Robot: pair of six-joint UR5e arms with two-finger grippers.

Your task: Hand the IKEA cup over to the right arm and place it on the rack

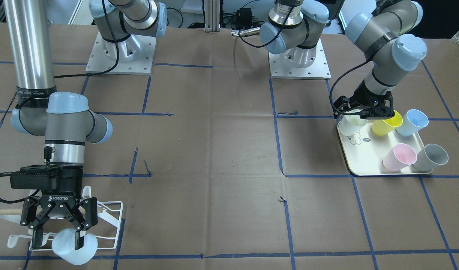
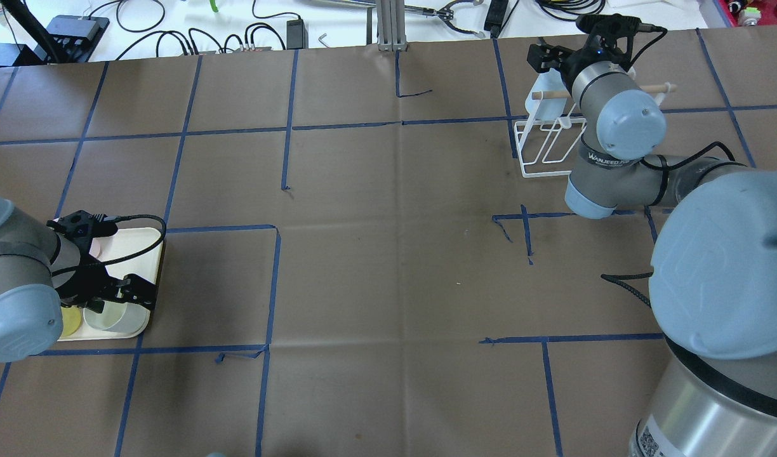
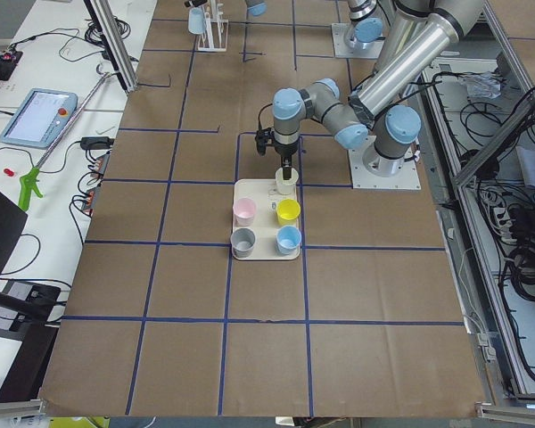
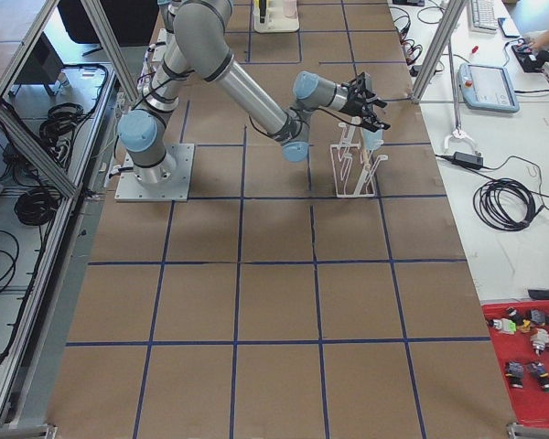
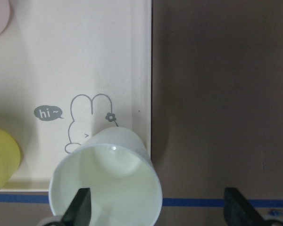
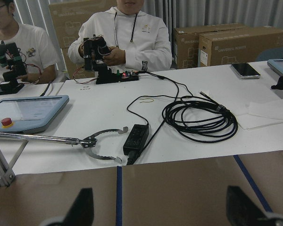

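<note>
The whitish cup's base will stay free for my right gripper to grab, because my left gripper will pinch the whitish cup by its rim.
My right gripper is open over the white wire rack, which has a wooden handle. A pale blue cup hangs tilted on the rack's front end, right by one fingertip. The right wrist view shows nothing between the fingers. My left gripper is open over a whitish cup at the corner of the cream bunny tray. One finger is inside the cup's rim; the other is outside, over the table. The cup also shows in the overhead view.
Yellow, blue, pink and grey cups stand upright on the tray. The two arm bases stand at the table's back. Beyond the near edge are cables and seated operators.
</note>
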